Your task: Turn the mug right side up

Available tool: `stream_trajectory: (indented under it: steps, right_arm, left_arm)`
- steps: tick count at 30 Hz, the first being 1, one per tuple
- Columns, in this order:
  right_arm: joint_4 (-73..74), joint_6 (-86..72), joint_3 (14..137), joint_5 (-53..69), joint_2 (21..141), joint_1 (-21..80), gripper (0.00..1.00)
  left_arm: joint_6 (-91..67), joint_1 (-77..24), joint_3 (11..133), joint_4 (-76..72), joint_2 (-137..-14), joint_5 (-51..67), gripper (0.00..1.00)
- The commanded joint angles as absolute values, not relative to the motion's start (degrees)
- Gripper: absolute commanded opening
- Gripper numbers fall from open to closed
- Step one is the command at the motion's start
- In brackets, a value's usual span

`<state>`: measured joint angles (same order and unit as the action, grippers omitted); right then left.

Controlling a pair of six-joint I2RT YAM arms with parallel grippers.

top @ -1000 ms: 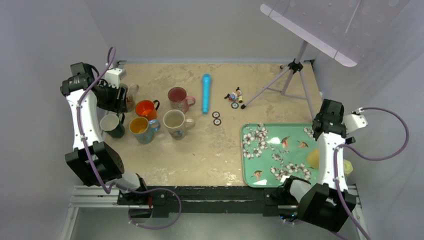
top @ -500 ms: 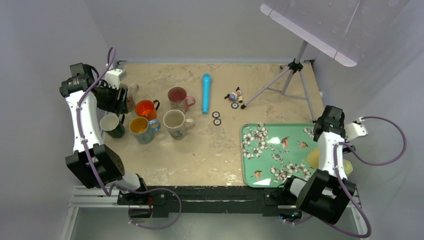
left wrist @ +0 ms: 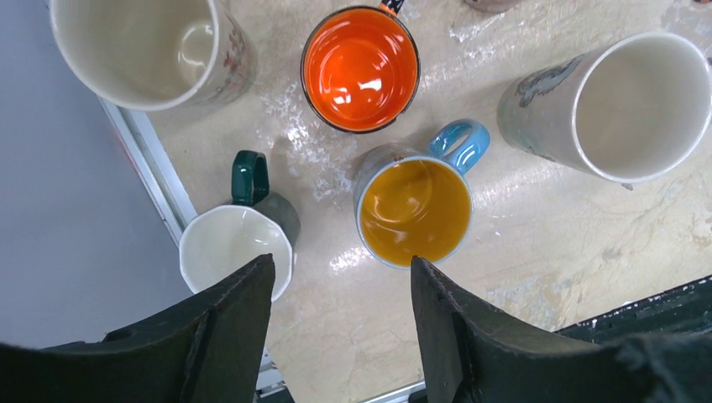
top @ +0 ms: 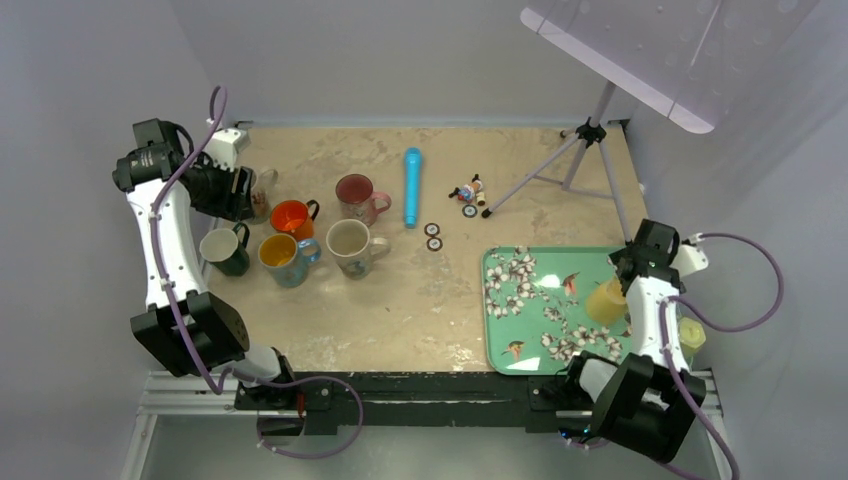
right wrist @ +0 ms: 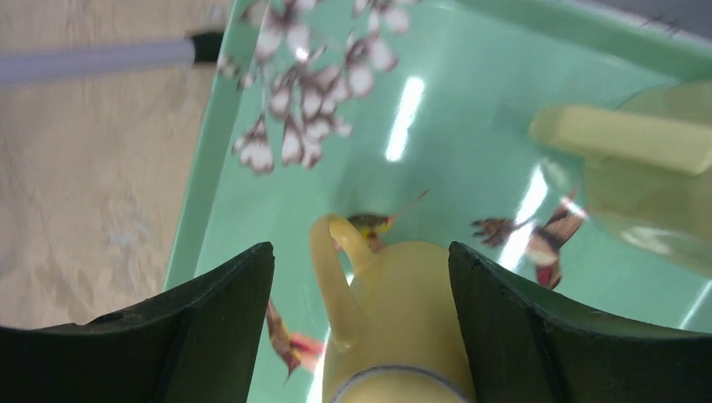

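Next, my right gripper grips the yellow mug by its handle (top: 615, 284) (right wrist: 338, 281), leaving the mug's body free for my left gripper to turn it right side up.
A yellow mug (right wrist: 420, 311) is on the green flowered tray (right wrist: 252, 168), handle to the left and its grey-ringed end towards the wrist camera. In the top view the mug (top: 606, 300) looks tilted near the tray's middle. My right gripper (right wrist: 361, 252) is open and straddles the mug. The left finger is clear of the handle and the right finger is close against the body. In the top view it (top: 630, 272) is over the tray (top: 530, 300). My left gripper (left wrist: 340, 269) is open and empty, high above the mugs at the far left (top: 235, 195).
Upright mugs stand at the left: orange (left wrist: 359, 69), yellow-inside with blue handle (left wrist: 414, 211), dark green (left wrist: 235, 248), and two white ones (left wrist: 642, 107). A pale green cup (right wrist: 646, 176) lies beside the yellow mug. A blue tube (top: 411, 186), small toys (top: 468, 192) and a tripod (top: 590, 135) are further back.
My right arm has swung in over the tray and lowered around the yellow mug. The mug now shows further left and up the tray. My left arm has shifted slightly.
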<state>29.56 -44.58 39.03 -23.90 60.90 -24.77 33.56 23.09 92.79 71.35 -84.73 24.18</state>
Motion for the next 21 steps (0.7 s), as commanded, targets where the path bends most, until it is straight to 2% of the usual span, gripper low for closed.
stream_trajectory:
  steps: [1, 5, 9, 13, 16, 21]
  right_arm:
    - [31.6, -44.7, 36.9, -15.0, 58.5, -17.5, 0.79]
    - [33.7, -46.6, 40.6, -13.4, 59.5, -5.1, 0.79]
    - [35.3, -43.0, 45.6, -9.0, 64.7, 1.3, 0.81]
    - [39.7, -30.2, 54.6, -9.4, 71.2, 3.1, 0.84]
    - [45.2, -21.0, 63.2, -10.6, 78.0, 3.6, 0.91]
    - [54.6, -16.0, 72.3, -16.2, 87.7, 3.6, 0.93]
  left_arm:
    - [32.4, 22.9, 96.6, 70.1, -84.9, 27.5, 0.65]
    - [32.3, 22.8, 97.0, 69.7, -85.5, 28.0, 0.65]
    - [33.0, 22.9, 96.0, 69.3, -85.3, 27.5, 0.64]
    - [33.6, 22.9, 93.6, 68.1, -83.9, 27.2, 0.65]
    - [33.8, 22.9, 92.8, 68.2, -83.7, 27.6, 0.65]
    - [33.8, 22.9, 92.1, 68.0, -83.3, 27.7, 0.65]
